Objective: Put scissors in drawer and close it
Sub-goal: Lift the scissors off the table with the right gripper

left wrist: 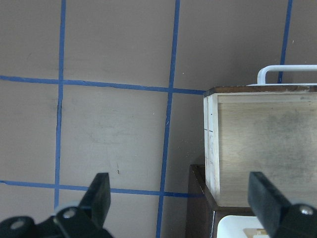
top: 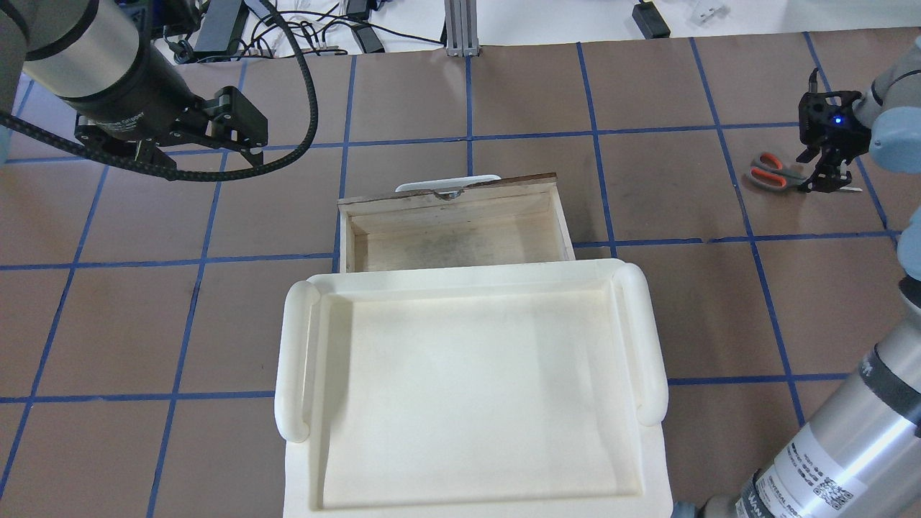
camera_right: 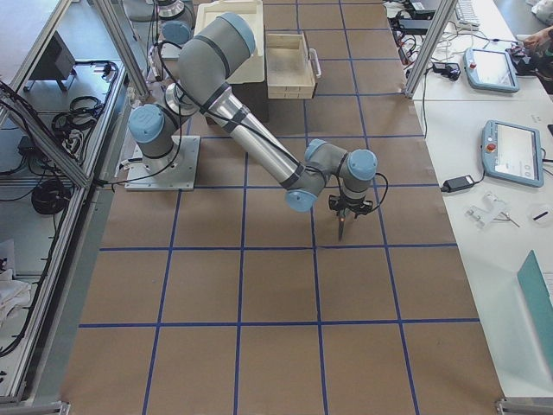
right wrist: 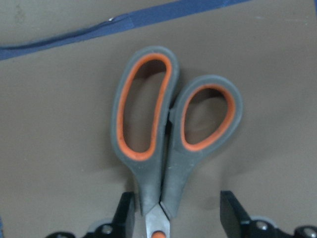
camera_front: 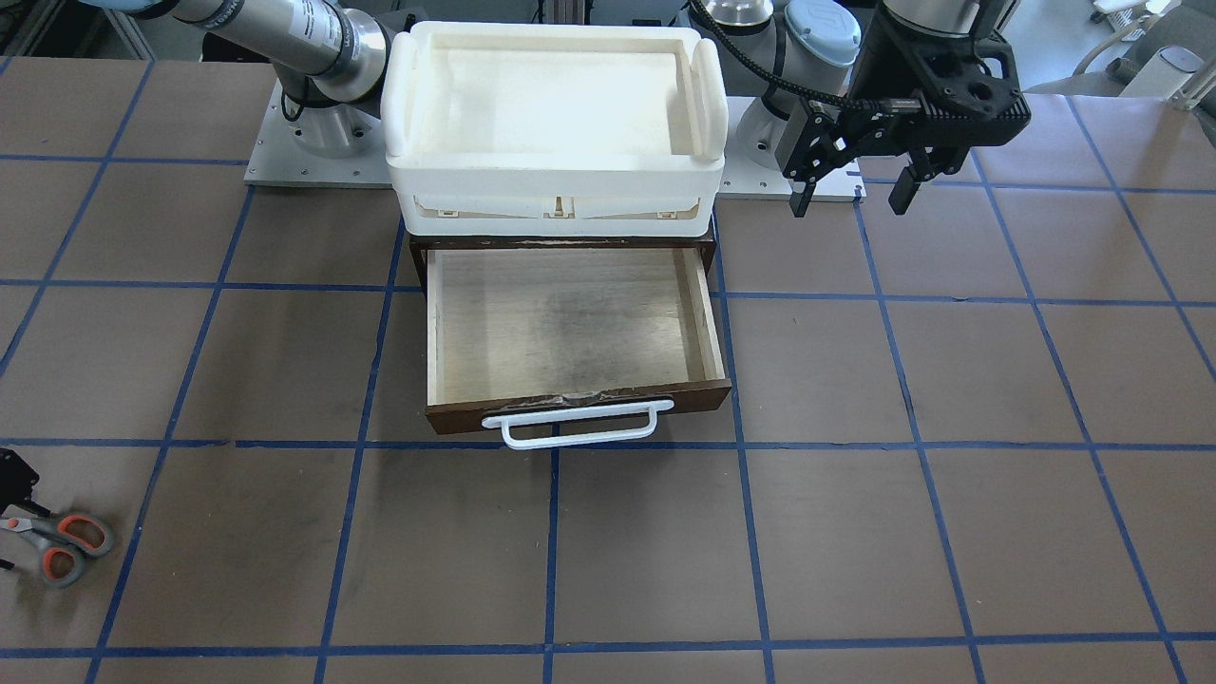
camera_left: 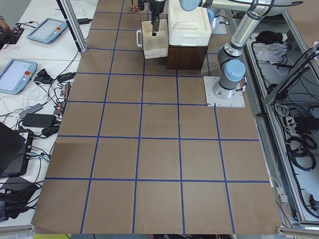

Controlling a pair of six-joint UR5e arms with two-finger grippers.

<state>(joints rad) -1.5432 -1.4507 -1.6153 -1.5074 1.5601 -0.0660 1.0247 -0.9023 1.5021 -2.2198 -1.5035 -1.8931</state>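
Observation:
My right gripper grabs the scissors by their pivot (camera_front: 30,528) next, to put the scissors in the drawer.
The scissors (camera_front: 59,548) lie flat on the table at the robot's far right, with grey handles and orange-red loops; they also show in the overhead view (top: 771,171). My right gripper (top: 827,181) is lowered over them, open. In the right wrist view its fingers (right wrist: 126,214) stand on either side of the scissors (right wrist: 166,139) near the pivot, with gaps on both sides. The drawer (camera_front: 579,410) is pulled open, its pale inside bare (top: 453,248). My left gripper (camera_front: 850,195) is open and empty, in the air beside the drawer (left wrist: 262,148).
A white plastic bin (camera_front: 556,195) sits on top of the dark cabinet behind the drawer; it also shows in the overhead view (top: 295,360). The drawer's white bar handle (camera_front: 579,432) points away from the robot. Brown table with blue grid tape.

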